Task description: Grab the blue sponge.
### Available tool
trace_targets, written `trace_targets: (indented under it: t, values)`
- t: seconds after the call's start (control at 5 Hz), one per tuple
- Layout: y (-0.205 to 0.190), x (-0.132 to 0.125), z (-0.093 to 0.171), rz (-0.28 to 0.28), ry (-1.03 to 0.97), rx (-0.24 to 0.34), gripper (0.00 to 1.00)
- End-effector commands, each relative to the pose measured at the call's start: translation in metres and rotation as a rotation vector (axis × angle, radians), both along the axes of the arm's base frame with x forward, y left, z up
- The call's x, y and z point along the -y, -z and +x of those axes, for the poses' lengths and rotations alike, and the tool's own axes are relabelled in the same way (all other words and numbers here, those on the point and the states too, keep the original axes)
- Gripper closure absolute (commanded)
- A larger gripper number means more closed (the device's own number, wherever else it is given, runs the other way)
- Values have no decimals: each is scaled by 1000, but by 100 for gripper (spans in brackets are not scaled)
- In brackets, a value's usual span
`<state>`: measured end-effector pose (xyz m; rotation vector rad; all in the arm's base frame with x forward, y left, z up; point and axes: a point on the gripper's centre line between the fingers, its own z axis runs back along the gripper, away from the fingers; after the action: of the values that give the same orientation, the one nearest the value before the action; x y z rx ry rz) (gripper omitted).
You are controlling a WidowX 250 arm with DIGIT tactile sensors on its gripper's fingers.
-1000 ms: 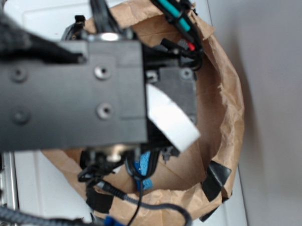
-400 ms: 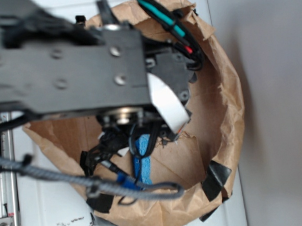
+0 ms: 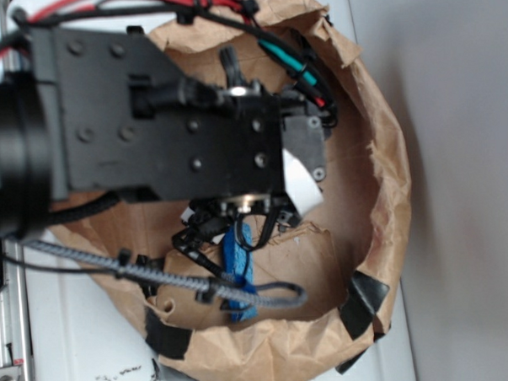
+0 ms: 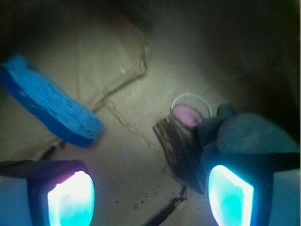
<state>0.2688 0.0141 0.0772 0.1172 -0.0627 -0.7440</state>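
My fingers would miss the blue sponge (image 3: 237, 254) beyond them now, so it's too early to close. I should move my gripper about 4 cm across, toward the sponge, and lower it about 3 cm first.
The blue sponge (image 4: 51, 101) lies slanted on the brown paper floor at the upper left of the wrist view, beyond and left of my left pad (image 4: 71, 200). In the exterior view the blue sponge (image 3: 237, 254) shows below the black arm, inside the paper bag (image 3: 381, 193), partly crossed by cables. My gripper (image 4: 150, 197) is open, its two glowing pads wide apart with bare paper and part of the dark brown piece between them. The sponge is apart from both pads.
A grey plush toy (image 4: 244, 134) with a pink-lined part (image 4: 188, 113) and a dark brown piece (image 4: 181, 150) sits by my right pad. The bag's crumpled paper walls ring the space. Grey braided cable (image 3: 140, 276) hangs across the bag's front.
The arm has shifted right and lower into the bag over the last second, and more of the blue sponge shows beneath it now.
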Motion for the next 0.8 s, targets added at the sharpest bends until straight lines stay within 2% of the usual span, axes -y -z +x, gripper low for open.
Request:
trace_targets:
  t: [0.0, 0.2, 0.4, 0.6]
  values:
    - [6, 43, -18, -32, 131, 3, 0]
    - [14, 53, -12, -51, 128, -15, 0]
    - [31, 60, 0, -97, 124, -74, 0]
    - [49, 66, 5, -80, 123, -89, 0]
